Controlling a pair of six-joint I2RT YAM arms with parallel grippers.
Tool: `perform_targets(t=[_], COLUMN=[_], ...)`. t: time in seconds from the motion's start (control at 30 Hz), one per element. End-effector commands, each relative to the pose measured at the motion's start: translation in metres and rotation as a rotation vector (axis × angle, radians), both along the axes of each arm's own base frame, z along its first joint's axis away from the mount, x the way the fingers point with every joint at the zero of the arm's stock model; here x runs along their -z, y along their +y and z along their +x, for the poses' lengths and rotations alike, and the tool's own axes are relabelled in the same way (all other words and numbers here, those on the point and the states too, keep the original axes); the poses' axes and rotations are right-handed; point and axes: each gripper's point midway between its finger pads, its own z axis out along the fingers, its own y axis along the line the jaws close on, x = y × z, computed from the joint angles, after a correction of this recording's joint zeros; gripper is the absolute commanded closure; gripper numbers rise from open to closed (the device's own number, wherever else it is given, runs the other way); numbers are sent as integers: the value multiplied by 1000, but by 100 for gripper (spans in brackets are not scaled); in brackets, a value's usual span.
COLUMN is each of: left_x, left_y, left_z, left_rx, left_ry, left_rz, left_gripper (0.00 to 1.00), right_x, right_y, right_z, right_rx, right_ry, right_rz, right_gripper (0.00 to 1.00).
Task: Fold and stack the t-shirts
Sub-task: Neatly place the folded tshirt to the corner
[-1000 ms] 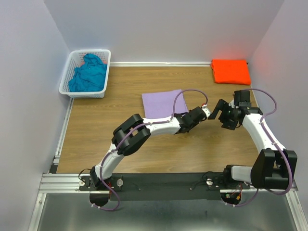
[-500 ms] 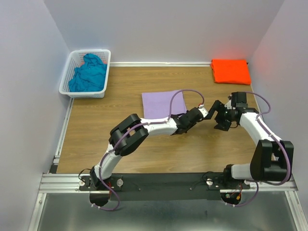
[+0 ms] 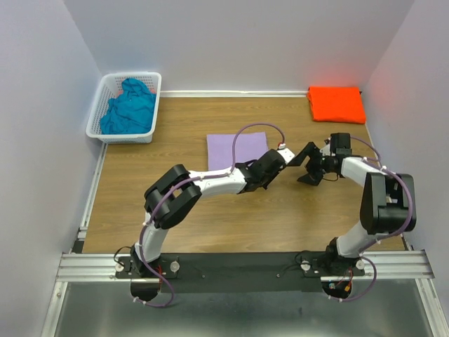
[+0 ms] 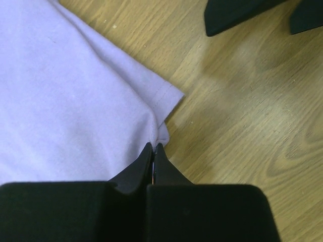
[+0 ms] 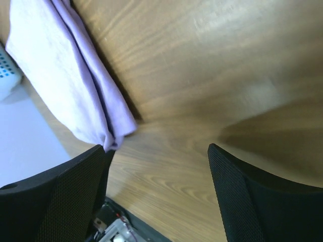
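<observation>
I should next grab the folded lavender t-shirt's side edge (image 3: pixel 266 145) beside the pinched corner with my right gripper, to stack that t-shirt on the orange t-shirt (image 3: pixel 337 103).
The lavender t-shirt (image 3: pixel 237 150) lies folded flat mid-table. My left gripper (image 3: pixel 273 159) is at its near right corner. In the left wrist view the jaws (image 4: pixel 154 147) are shut, with the puckered corner of the lavender t-shirt (image 4: pixel 65 91) pinched at their tips. My right gripper (image 3: pixel 305 166) hovers just right of that corner, open and holding nothing. In the right wrist view its wide-apart fingers (image 5: pixel 65 196) frame bare wood, with the lavender t-shirt (image 5: pixel 65 75) at upper left. The orange t-shirt (image 3: pixel 337 103) lies folded at the back right. The teal t-shirt (image 3: pixel 128 107) is crumpled in the basket.
A white lattice basket (image 3: pixel 97 121) stands at the back left against the wall. Grey walls close the table on three sides. The right gripper's dark fingers (image 4: pixel 237 12) show at the top of the left wrist view, close to the pinched corner.
My left gripper has stayed shut on the lavender shirt's corner and shifted left. The right gripper has swung left and down toward the same corner, still open.
</observation>
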Motion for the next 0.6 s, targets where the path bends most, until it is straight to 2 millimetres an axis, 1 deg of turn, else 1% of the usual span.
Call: perform_targets(t=[0.0,0.1,0.17,0.2,0.23,0.27,0.3,0.33,0.37,0.4,0.5,0.53,0.57], left_x=[-26,-31,-31,-32,-34,-34,-36,-38,-37,-38,-40,-40,-40], left_y=[-10,-9,-8,-8,-8,-7,-7,-7,-7,-7,-8,-8,-9], left_z=[-2,-1,-1,-1,0,0,0,0,0,0,0,-1,-1], left_rx=[5,1,-1,-5,-6,-8,-10,-9,-10,-14,-17,-17,-14], left_ry=[-3,-3,-5,-5,-8,-7,-11,-11,-10,-9,-9,-8,-7], left_rz=[-112,-129,-130,-132,-136,-138,-141,-149,-149,-156,-168,-170,-172], left_gripper=[100,100,100,100,100,100,100,100,100,100,100,100,100], right_x=[-6,0,0,7,9,9,17,17,20,26,33,41,39], right_y=[11,19,30,34,36,47,50,59,63,72,86,93,99], right_z=[24,30,35,35,36,37,37,39,39,37,39,36,41], right_rx=[-18,-42,-74,-82,-87,-107,-112,-131,-138,-158,-184,-203,-215], right_ry=[-61,-67,-80,-64,-61,-66,-51,-61,-55,-41,-28,-8,-32], right_rz=[100,118,123,124,124,123,115,114,108,108,108,107,111], right_gripper=[11,12,12,13,13,13,13,13,14,14,16,17,18])
